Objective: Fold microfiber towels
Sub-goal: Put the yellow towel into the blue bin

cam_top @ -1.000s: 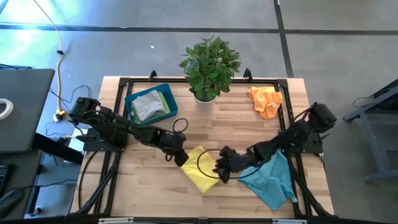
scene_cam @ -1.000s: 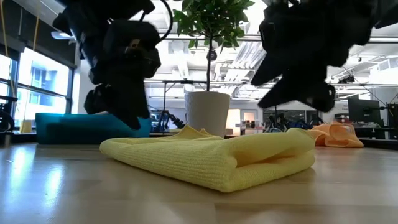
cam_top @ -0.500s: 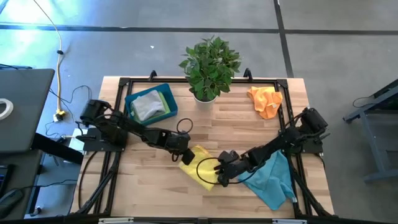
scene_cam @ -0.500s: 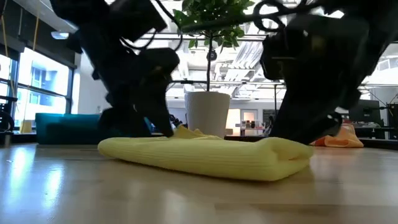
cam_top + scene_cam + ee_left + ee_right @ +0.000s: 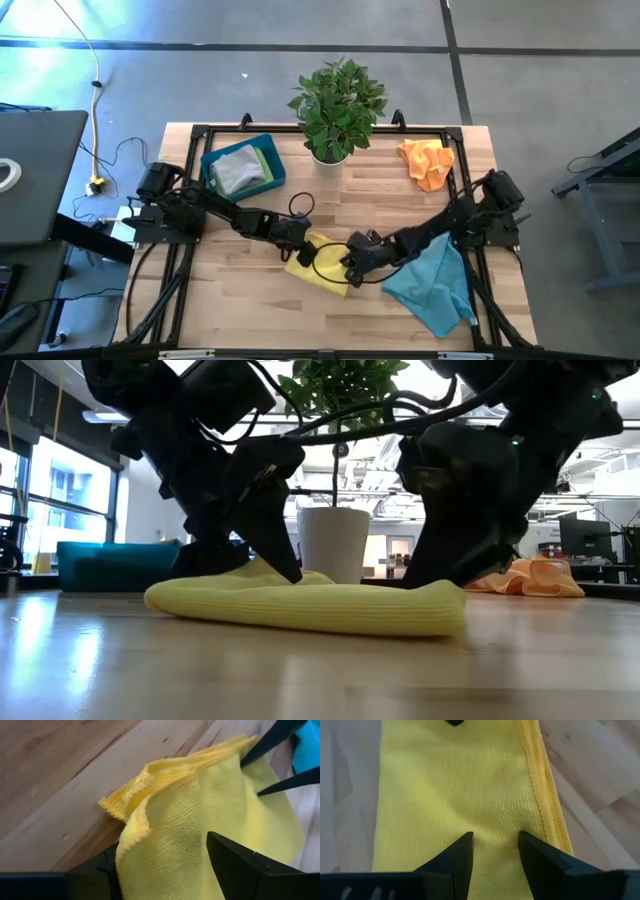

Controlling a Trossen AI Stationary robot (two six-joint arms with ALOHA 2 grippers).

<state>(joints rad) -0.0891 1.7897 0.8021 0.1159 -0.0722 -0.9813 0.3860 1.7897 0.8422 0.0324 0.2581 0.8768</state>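
The folded yellow towel needs to go to the blue tray (image 5: 268, 150), so my left gripper will grab the towel by its hemmed corner next.
A yellow towel (image 5: 318, 262) lies folded flat on the wooden table, a little near of its middle. It also shows in the low view (image 5: 300, 605). My left gripper (image 5: 297, 243) is open at the towel's far left corner, with cloth between its fingers (image 5: 162, 855). My right gripper (image 5: 352, 262) stands on the towel's right end, its fingers part open with cloth between them (image 5: 495, 837). A teal-blue towel (image 5: 435, 285) lies spread at the near right. An orange towel (image 5: 427, 162) lies crumpled at the far right. My left gripper stands open over the yellow towel's far left corner (image 5: 131, 805), slanting down from the table's left. One fingertip (image 5: 290, 570) meets the cloth from above. The corner's edge is rippled and a little raised; the rest of the towel lies on the table. My right gripper has a narrow strip of the towel's top face (image 5: 496, 827) between its two fingers, near the right hemmed edge (image 5: 540, 795). The fingers slant down from the table's right. How many layers it has, I cannot tell. The towel lies on the table.
A blue tray (image 5: 262, 148) at the far left holds a grey towel (image 5: 236, 170) on a lime green one. A potted plant (image 5: 338, 105) stands at the far middle. Black frame rails (image 5: 190, 200) run along the table's sides.
Both grippers have come down from above the yellow towel onto it. My left gripper has moved a little toward the right. My right gripper has moved toward the far edge, and the towel's thick right fold has flattened and shifted left.
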